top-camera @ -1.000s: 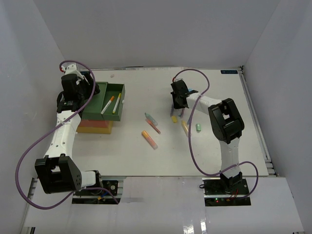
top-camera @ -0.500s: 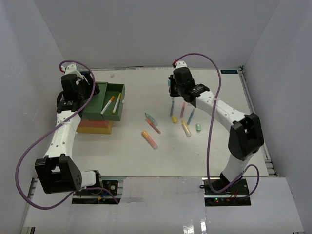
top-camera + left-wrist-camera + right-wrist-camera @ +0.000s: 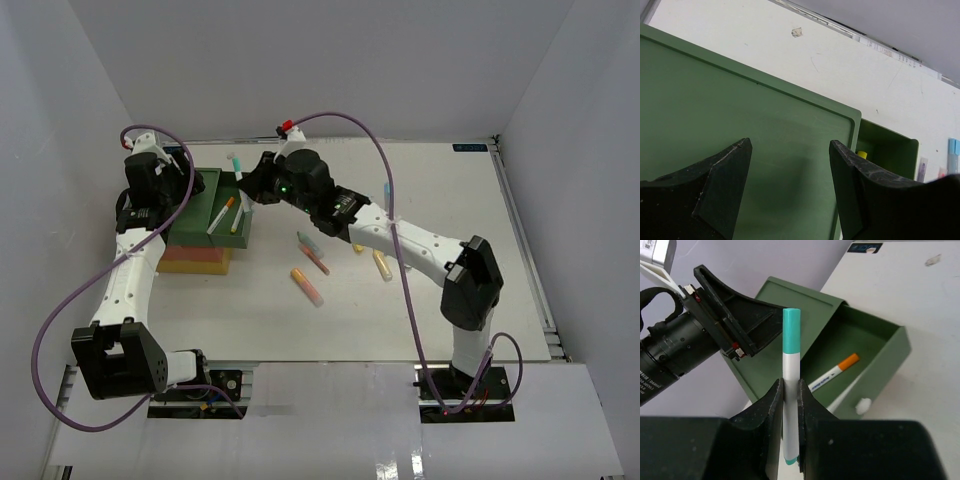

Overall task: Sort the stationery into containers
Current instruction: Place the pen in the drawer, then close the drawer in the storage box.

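Observation:
The robot's right gripper needs to hold the white pen while it lowers about 4 cm and moves about 4 cm to the left, and only then release it. The pen would likely catch on the drawer's rim if the gripper opened now.
My right gripper [image 3: 790, 386] is shut on a white pen with teal caps [image 3: 791, 360], held upright over the open dark green top drawer [image 3: 888, 356]. An orange-capped pen [image 3: 834, 372] lies in that drawer. From above, the right gripper [image 3: 247, 183] is at the drawer's far right corner with the teal pen [image 3: 236, 164] sticking out. The drawer [image 3: 212, 190] holds an orange-capped pen [image 3: 221, 215] and a yellow pen [image 3: 240, 212]. My left gripper [image 3: 790, 150] is open and empty over the green bin's lid [image 3: 715, 100].
Pink and yellow bins [image 3: 195, 263] sit under the green one. Several pens lie mid-table: a teal one [image 3: 308, 241], a pink one [image 3: 318, 263], an orange one [image 3: 306, 286], two yellow ones [image 3: 381, 264] and a blue one [image 3: 387, 192]. The left arm's fingers [image 3: 735, 305] are close to the held pen.
My right arm has swung left from the pens at mid-table to the green drawer, carrying the teal pen. The left arm has not moved.

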